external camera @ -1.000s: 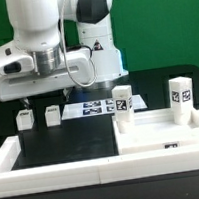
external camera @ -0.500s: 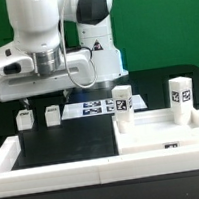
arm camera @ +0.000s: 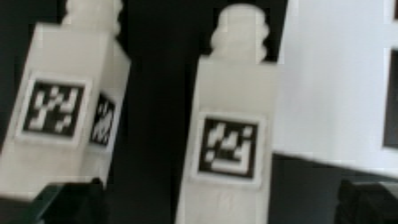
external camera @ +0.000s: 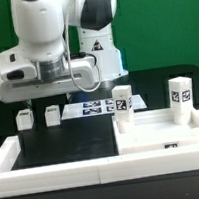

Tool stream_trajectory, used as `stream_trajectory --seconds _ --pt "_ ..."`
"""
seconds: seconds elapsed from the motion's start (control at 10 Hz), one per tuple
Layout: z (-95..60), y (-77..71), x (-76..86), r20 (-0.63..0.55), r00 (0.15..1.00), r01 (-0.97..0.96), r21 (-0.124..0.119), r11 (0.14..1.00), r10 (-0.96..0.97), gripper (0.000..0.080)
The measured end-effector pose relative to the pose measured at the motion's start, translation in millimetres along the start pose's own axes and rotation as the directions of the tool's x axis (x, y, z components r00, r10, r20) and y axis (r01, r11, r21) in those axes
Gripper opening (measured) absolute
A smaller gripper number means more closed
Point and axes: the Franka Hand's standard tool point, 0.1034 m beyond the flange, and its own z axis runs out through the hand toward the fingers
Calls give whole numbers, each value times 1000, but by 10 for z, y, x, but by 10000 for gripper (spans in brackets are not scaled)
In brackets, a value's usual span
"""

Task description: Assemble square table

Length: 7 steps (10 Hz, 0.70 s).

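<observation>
My fingers are still above the tagged leg [arm camera: 230, 140], so it is too early to close. My gripper moves lower first, then closes on the leg.
The square table's white top [external camera: 162, 132] lies at the exterior view's right, with two tagged white legs [external camera: 122, 100] [external camera: 179, 93] upright on it. Two more legs [external camera: 24, 119] [external camera: 52, 114] rest side by side on the black surface at the left. My gripper [external camera: 47, 96] hangs open just above these two. In the wrist view both legs [arm camera: 63, 100] [arm camera: 240, 120] show their tags. One leg runs down between my dark fingertips [arm camera: 68, 203], and the gripper [arm camera: 222, 208] stands wide around it without touching.
The marker board [external camera: 93, 108] lies flat to the right of the loose legs, in front of the robot base. A raised white rim [external camera: 56, 173] borders the black surface at the front and left. A green wall stands behind.
The arm's hand has shifted slightly toward the exterior view's right above the two loose legs. The jaws stayed wide open and no part moved.
</observation>
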Motion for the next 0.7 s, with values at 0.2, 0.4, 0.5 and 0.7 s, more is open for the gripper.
stream_trajectory --seconds 0.2,0.4,0.5,0.7 --pt "-1 -36 6 98 995 -7 10 1000 6 649" --pt "5 -57 28 196 981 -1 11 1000 -2 649" --pt "38 -21 78 177 984 5 2 1000 -5 649" --pt "158 37 84 172 985 5 -14 1000 -3 649"
